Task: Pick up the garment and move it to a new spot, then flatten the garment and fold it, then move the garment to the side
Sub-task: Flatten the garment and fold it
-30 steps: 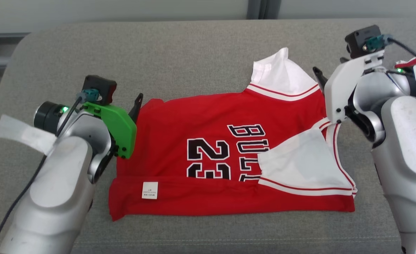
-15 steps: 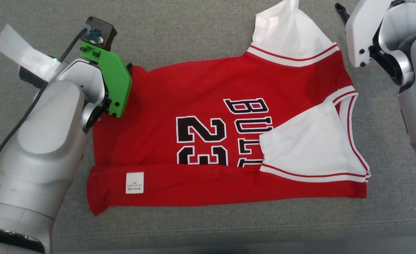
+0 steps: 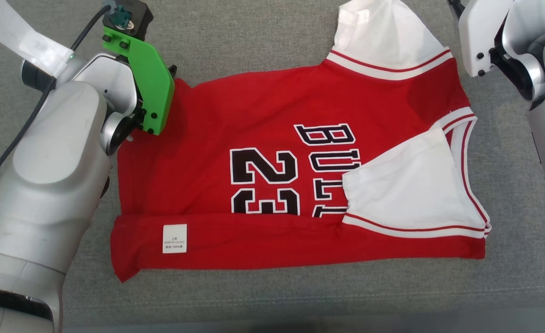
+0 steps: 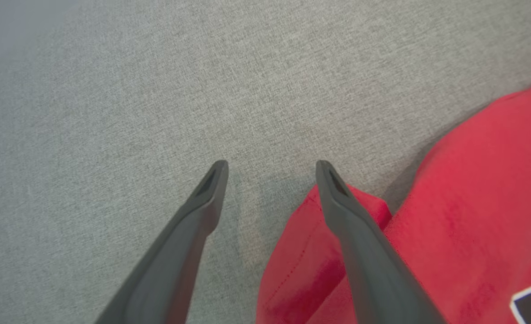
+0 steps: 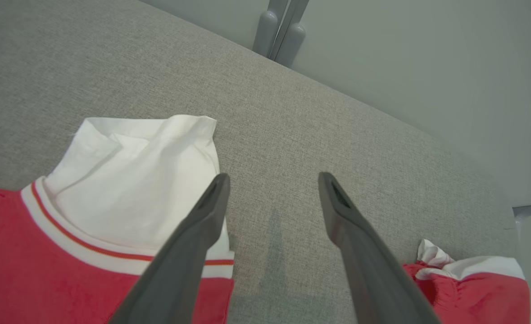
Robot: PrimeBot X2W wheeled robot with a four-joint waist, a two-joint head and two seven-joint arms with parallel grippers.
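Note:
My left gripper is going to grab the garment next by its red hem corner (image 3: 180,85), which puckers up while the garment lies with its near side folded over on the cushion.
The garment (image 3: 272,152) is a red jersey with white sleeves and a black "23", lying spread on the grey cushion (image 3: 254,46). Its near hem is folded up and shows a white label (image 3: 174,238). One white sleeve (image 3: 406,185) lies folded over the chest; the other (image 5: 134,180) sticks out at the far side. My left gripper (image 4: 272,164) is open at the garment's far left corner (image 4: 337,234), with one finger over the red cloth. To the right of the far sleeve, my right gripper (image 5: 273,176) hangs open above bare cushion.
A second red and white cloth (image 5: 468,283) lies bunched at the cushion's right end. The cushion's front seam (image 3: 300,296) runs close to the jersey's near hem. A pale wall (image 5: 427,67) stands behind the cushion's far edge.
The head camera has tilted down and moved closer, so the whole picture shifted. Both grippers stay open near the jersey's far corners. The jersey has not changed shape.

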